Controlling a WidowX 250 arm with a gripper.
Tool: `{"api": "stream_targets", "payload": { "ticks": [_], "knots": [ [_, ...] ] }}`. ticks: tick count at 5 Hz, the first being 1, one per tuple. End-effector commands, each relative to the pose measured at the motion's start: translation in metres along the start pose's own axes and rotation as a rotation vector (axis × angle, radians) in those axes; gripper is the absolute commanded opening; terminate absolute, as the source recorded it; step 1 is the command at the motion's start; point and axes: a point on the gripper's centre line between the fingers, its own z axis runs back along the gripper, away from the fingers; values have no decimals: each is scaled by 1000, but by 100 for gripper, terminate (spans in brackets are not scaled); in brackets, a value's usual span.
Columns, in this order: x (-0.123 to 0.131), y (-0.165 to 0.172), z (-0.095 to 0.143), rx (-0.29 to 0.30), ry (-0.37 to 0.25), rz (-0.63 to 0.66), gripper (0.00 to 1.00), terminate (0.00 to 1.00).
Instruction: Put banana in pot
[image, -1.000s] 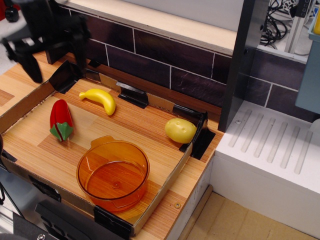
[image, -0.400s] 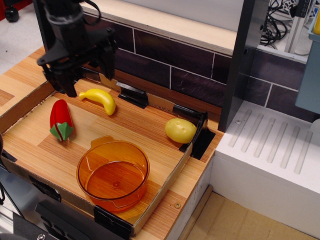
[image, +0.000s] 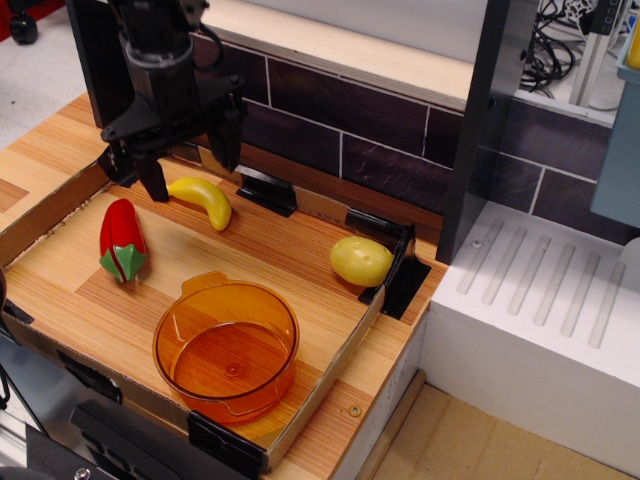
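Note:
My gripper will put the yellow toy banana in the orange pot (image: 226, 347), so next it will grab the banana by its curved middle (image: 205, 193).
The yellow banana (image: 205, 199) lies on the wooden tray floor near the back left. My black gripper (image: 193, 162) hangs open just above it, one finger at the banana's left end and the other behind its right part. I cannot tell whether the fingers touch it. The orange translucent pot (image: 226, 347) stands empty at the tray's front, its tab handle toward the back.
A red pepper toy (image: 122, 240) lies left of the pot. A pale-yellow potato-like lump (image: 361, 261) sits at the tray's right wall. Black corner brackets (image: 266, 188) line the tray's back edge. A dark tiled wall (image: 350, 130) rises behind. A white drain board (image: 545, 300) is at the right.
My gripper has moved right and down from the far left corner to just over the banana. The banana, pot and other toys have not moved.

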Motion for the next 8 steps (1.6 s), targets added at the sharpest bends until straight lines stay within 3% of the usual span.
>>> {"api": "stream_targets", "payload": {
  "ticks": [1,4,5,6,8],
  "knots": [
    [15,-12,-11,-8,-35,-23,100,0],
    [10,-13,-23,5,-29,-53,100,0],
    [10,-14,-27,12,-35,-70,0,0],
    [7,-12,-27,15,-45,-87,0,0],
    [-12,-14,21,-30,-10,-189,0,0]
  ]
}}
